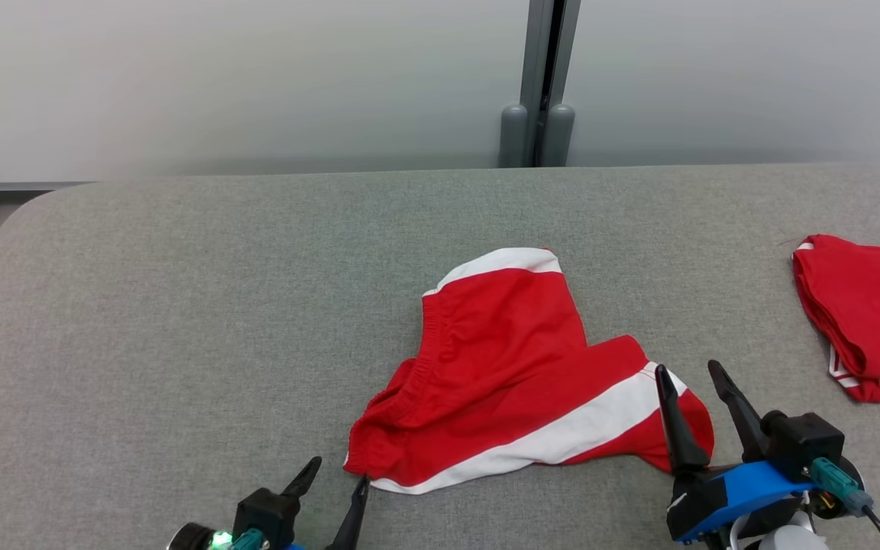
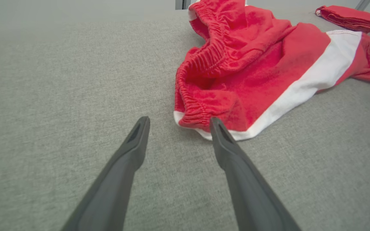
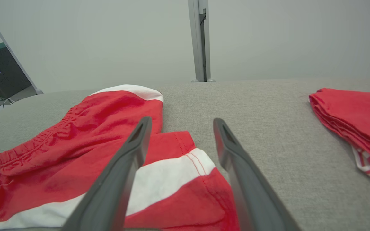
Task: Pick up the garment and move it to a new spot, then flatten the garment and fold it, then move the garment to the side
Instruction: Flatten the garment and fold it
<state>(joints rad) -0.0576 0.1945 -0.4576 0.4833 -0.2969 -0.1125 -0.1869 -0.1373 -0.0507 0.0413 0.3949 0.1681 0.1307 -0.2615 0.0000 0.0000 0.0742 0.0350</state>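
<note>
The garment has its gathered waistband corner point(image 1: 366, 457) puffed up off the table while the striped leg point(image 1: 551, 438) lies slack, so the left gripper should grip the garment by that corner next.
The garment point(image 1: 516, 367) is a pair of red shorts with white stripes, lying rumpled on the grey padded table point(image 1: 180, 305). In the left wrist view the garment point(image 2: 252, 67) shows its gathered waistband just ahead of my left gripper point(image 2: 179, 122), which is open with one finger by the waistband corner. In the head view that left gripper point(image 1: 337, 472) sits at the shorts' near left corner. My right gripper point(image 1: 688, 373) is open above the shorts' right leg end. The right wrist view shows the garment point(image 3: 75, 144) under the open right gripper point(image 3: 181, 122).
A second red garment point(image 1: 868, 313), folded, lies at the table's right edge; it shows again as the folded red garment point(image 3: 355, 118) in the right wrist view. A grey post point(image 1: 543, 84) stands against the pale wall behind the table. Bare table stretches to the left.
</note>
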